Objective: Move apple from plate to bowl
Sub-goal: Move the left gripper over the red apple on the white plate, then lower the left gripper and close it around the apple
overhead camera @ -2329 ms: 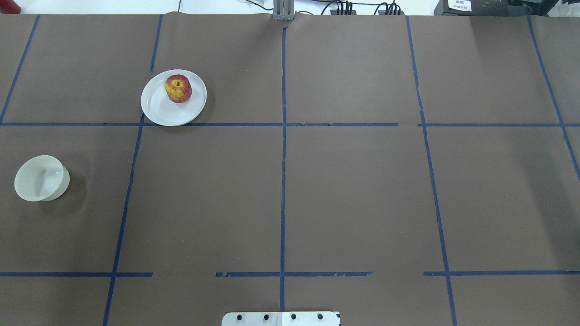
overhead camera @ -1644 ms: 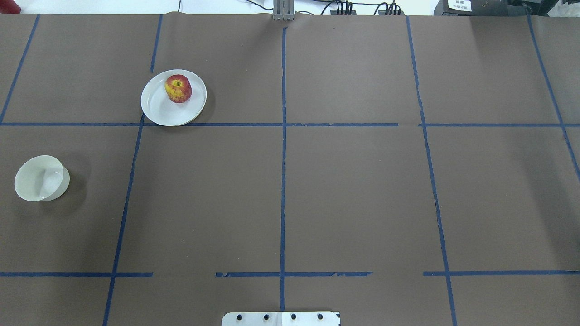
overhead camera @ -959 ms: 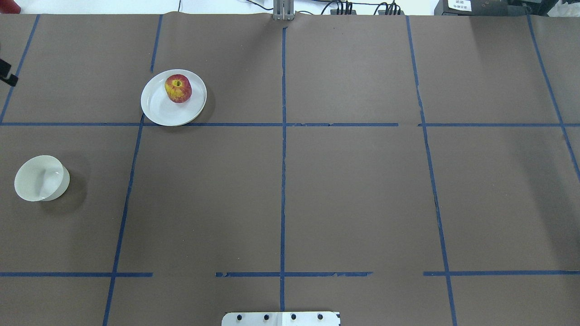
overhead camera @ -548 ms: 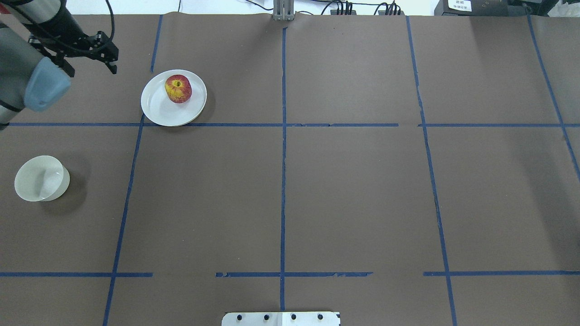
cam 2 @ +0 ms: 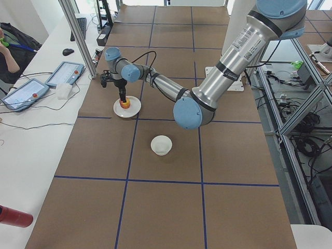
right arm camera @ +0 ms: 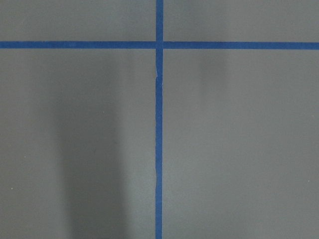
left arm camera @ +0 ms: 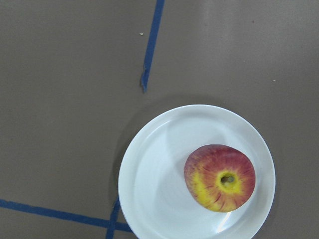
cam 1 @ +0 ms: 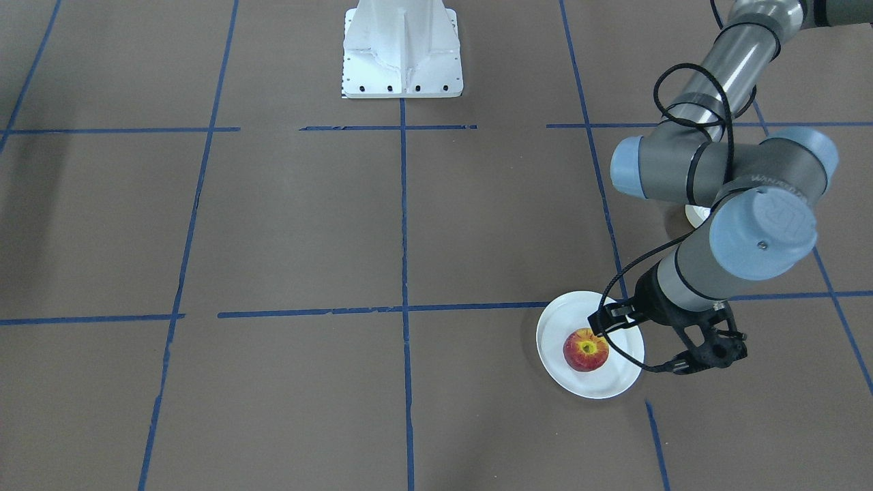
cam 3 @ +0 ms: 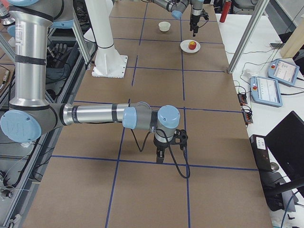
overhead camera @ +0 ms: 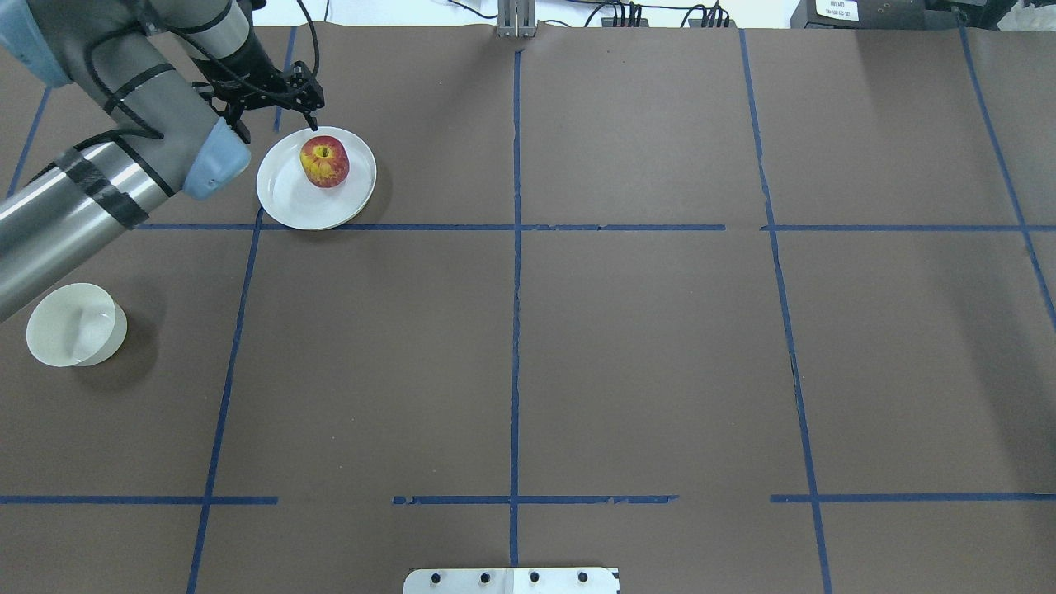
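Note:
The left gripper should next grab the apple by its rounded red-and-yellow body (cam 1: 582, 353), so it can move the apple from the plate (cam 1: 565, 319) into the bowl.
The red apple (overhead camera: 324, 161) with its yellow stem patch lies on the far side of the white plate (overhead camera: 297, 202). It also shows in the front view (cam 1: 586, 349) and the left wrist view (left arm camera: 220, 178). My left gripper (overhead camera: 278, 125) hangs open and empty above the plate's far-left rim, beside the apple and not touching it. The cream bowl (overhead camera: 70, 326) stands empty at the near left, apart from the plate. My right gripper (cam 3: 169, 153) shows only in the exterior right view, low over bare table. It is open.
Blue tape lines grid the brown table cover. The white robot base (cam 1: 402, 48) stands at the near middle edge. Tablets (cam 2: 65, 73) and a metal post (cam 2: 78, 41) stand along the table's far side. A red bottle (cam 2: 13, 217) lies at one corner.
My left arm has swung in from the left edge, and its open gripper now hangs over the plate's far-left rim. Apple, plate and bowl have not moved.

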